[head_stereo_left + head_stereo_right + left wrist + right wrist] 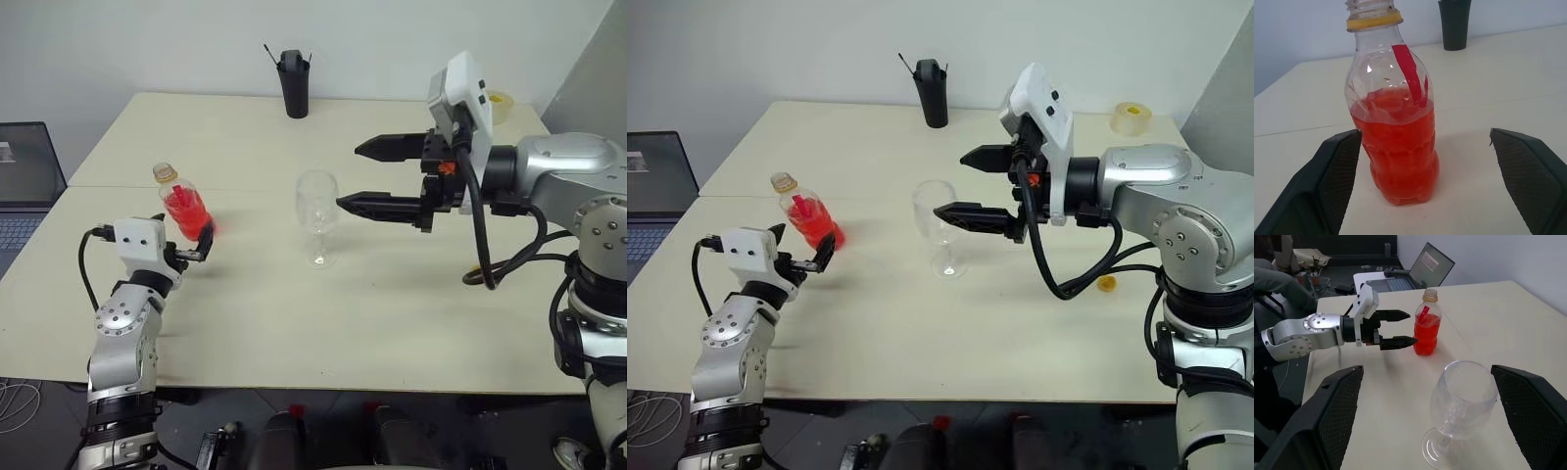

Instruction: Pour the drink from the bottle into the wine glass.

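I will next grab the bottle with my left gripper around its filled lower body (190, 211) (1400, 152) and keep it upright, since its neck is open above the red drink.
The bottle (183, 206) stands upright at the left of the table, about half full of the red drink (1396, 152); its neck has a yellow ring and carries no cap. My left gripper (801, 243) is open and level just in front of it, its fingertips short of the bottle's sides. Mid-table stands the empty wine glass (317, 211). My right gripper (349, 176) hovers open well above the glass's height, on the glass's right, pointing left. Its lower fingertip is still well short of the bowl and higher up, and does not touch it.
A tall black cup (294, 83) with sticks in it stands at the back edge. A roll of tape (1131, 118) lies at the back right. A small yellow object (1106, 284) lies on the table under my right arm. A laptop (24, 176) sits off the left side.
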